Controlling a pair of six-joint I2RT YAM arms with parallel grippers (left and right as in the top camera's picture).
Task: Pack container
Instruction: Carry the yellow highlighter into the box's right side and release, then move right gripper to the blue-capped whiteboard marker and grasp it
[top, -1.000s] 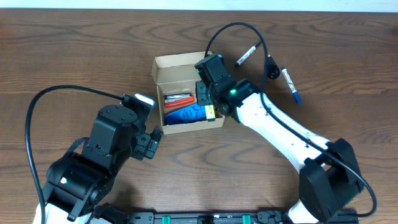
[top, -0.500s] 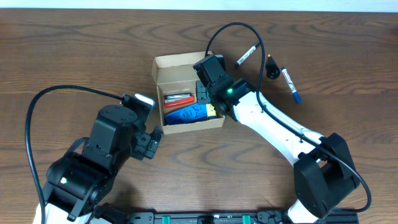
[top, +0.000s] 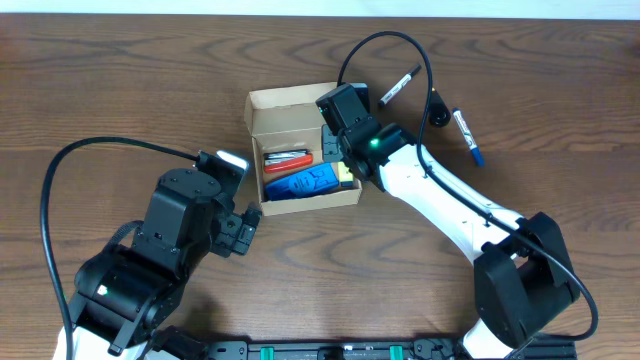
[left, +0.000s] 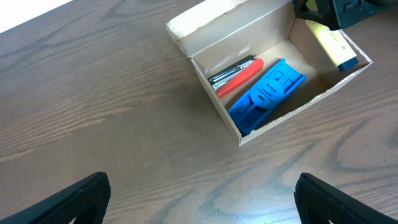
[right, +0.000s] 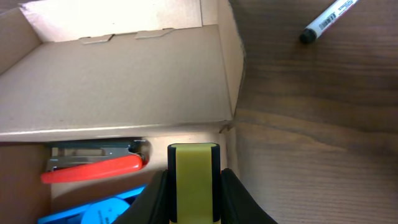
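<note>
The yellow highlighter (left: 333, 43) hangs inside the box's sides and would drop onto the free part of the box's bottom beside the blue tool, so my right gripper opens next.
The container (top: 258, 131) is an open tan cardboard box with its flap lid (right: 124, 74) standing up at the back. Inside lie a red stapler (top: 286, 159) and a blue tool (top: 300, 183), with a yellow highlighter (left: 333, 43) still held at the right end. My right gripper (top: 340, 160) is over the box's right end, shut on the yellow highlighter (right: 194, 180), which sits between its fingers. My left gripper (left: 199, 199) is open and empty above bare table, in front and left of the box (left: 217, 115).
A black-and-white marker (top: 398, 88) lies right of the box and shows in the right wrist view (right: 326, 22). A blue marker (top: 467, 136) and a black cap (top: 438, 115) lie further right. The right arm's cable loops above the box.
The right gripper shifted slightly back and to the right over the box's right end with the highlighter. The left arm has not moved.
</note>
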